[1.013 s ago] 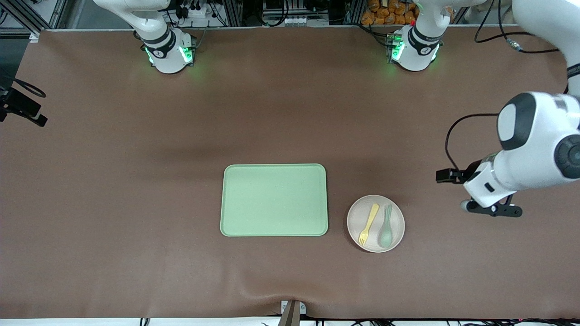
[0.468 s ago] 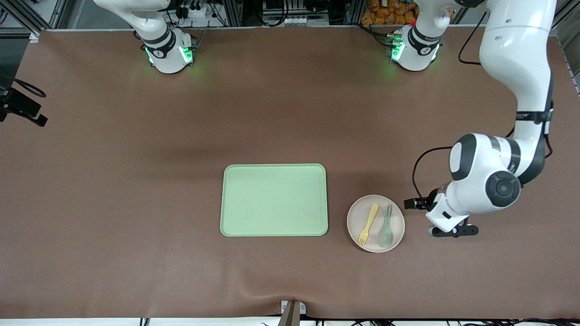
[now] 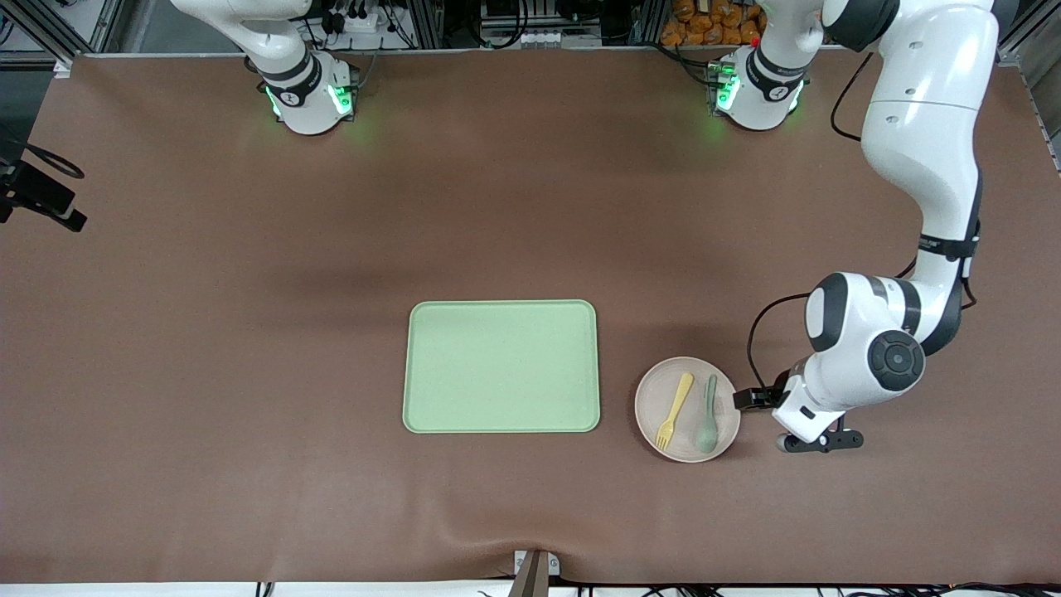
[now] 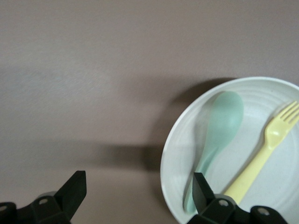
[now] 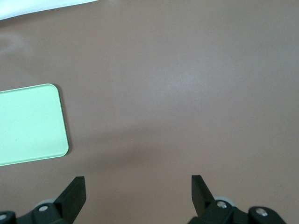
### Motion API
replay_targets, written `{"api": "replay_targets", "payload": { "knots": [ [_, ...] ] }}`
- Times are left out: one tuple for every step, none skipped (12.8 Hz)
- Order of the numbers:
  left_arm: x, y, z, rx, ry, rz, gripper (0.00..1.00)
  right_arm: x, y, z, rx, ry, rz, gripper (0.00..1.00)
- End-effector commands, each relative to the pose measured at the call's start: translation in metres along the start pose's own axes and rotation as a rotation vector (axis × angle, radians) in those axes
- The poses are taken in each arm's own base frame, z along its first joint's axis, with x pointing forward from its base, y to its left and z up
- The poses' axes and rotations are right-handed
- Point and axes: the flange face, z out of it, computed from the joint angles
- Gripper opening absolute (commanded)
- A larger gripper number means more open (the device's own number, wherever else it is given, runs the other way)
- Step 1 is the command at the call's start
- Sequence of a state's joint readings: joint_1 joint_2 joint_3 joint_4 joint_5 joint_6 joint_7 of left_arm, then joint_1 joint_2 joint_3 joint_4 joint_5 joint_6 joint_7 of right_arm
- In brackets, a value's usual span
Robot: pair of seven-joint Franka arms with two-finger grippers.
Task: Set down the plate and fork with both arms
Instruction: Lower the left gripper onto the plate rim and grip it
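The robot's left hand will grip the plate by its rim [image 3: 738, 406] next. It will then set the plate on the green tray with the plate's fork still on it.
The small pale plate [image 3: 687, 409] lies on the brown table beside the green tray, toward the left arm's end. On it rest the yellow fork [image 3: 675, 410] and a grey-green spoon [image 3: 707, 414], side by side. My left gripper [image 3: 806, 431] hangs open just off the plate's edge at the left arm's end. In the left wrist view this gripper [image 4: 138, 182] straddles the rim of the plate [image 4: 170, 158]: one finger is over the spoon [image 4: 219, 126] and the other over bare table, with the fork [image 4: 264, 149] beside the spoon. My right gripper [image 5: 137, 183] is open and empty over bare table.
The rectangular light-green tray [image 3: 501, 366] lies empty at mid-table; its corner [image 5: 28, 123] shows in the right wrist view. Both arm bases stand along the table's edge farthest from the front camera. A black camera mount [image 3: 37, 195] sticks in at the right arm's end.
The left arm has swung in from the table's end and come down beside the plate. Plate, fork, spoon and tray have not moved.
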State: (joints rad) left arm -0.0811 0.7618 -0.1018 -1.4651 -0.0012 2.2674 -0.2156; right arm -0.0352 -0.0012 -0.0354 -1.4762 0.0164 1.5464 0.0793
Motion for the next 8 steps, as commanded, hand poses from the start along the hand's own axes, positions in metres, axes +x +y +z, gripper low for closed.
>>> {"api": "replay_targets", "payload": {
  "knots": [
    [0.006,0.002,0.013,-0.011,0.022,0.011,1.00,-0.001,0.001,-0.003,0.008,0.002,0.002,1.00],
    [0.005,0.001,0.017,-0.010,0.016,0.013,1.00,-0.001,0.002,-0.003,0.008,0.002,0.003,1.00],
    [0.004,0.002,0.021,-0.010,0.013,0.018,1.00,-0.001,0.002,-0.003,0.008,0.002,0.002,1.00],
    [0.003,0.003,0.024,-0.008,0.009,0.022,1.00,-0.001,0.003,-0.002,0.008,-0.001,0.005,1.00],
    [0.002,0.002,0.027,-0.007,0.004,0.022,1.00,-0.001,0.004,-0.002,0.007,-0.003,0.006,1.00],
    [0.002,0.001,0.029,-0.006,0.001,0.021,1.00,-0.001,0.006,-0.002,0.007,-0.003,0.009,1.00],
    [0.000,0.005,0.032,-0.006,-0.004,0.026,1.00,-0.001,0.005,-0.002,0.007,-0.003,0.008,1.00],
    [-0.001,0.009,0.035,-0.005,-0.007,0.032,1.00,-0.001,0.004,-0.002,0.008,-0.001,0.006,1.00]
  ]
}}
